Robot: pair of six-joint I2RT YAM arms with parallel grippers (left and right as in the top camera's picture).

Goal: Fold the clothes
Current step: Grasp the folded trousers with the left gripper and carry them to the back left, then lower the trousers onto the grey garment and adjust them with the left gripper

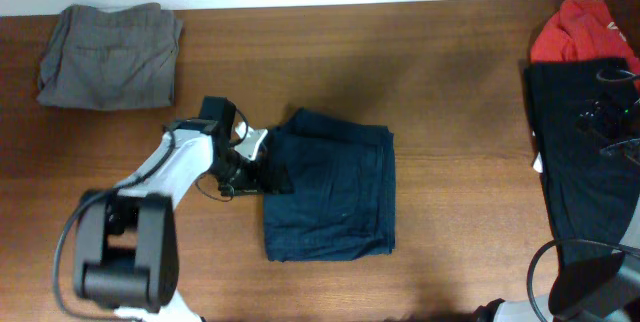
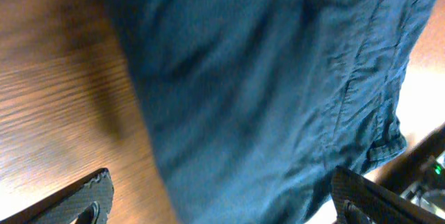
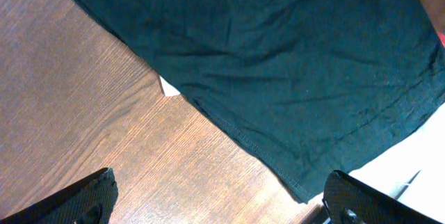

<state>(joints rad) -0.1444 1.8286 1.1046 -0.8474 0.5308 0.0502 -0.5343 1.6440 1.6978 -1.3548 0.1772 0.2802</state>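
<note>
My left gripper should next grab the navy piece's nearest side edge, layers together, to lay it still folded on the grey trousers.
The dark navy trouser-like piece lies folded in a rectangle at the table's middle. My left gripper is at its left edge, open, with the fingers spread wide apart in the left wrist view, where the navy fabric fills only part of the frame, with bare table at left. My right gripper hangs open over the black piece at the right edge. The right wrist view shows that black fabric and my open fingers holding nothing. Grey folded trousers lie at the back left. A red top lies at the back right.
The wooden table runs to a pale far edge at the top. A small white tag pokes out beside the black piece's hem. The left arm's base stands at the front left.
</note>
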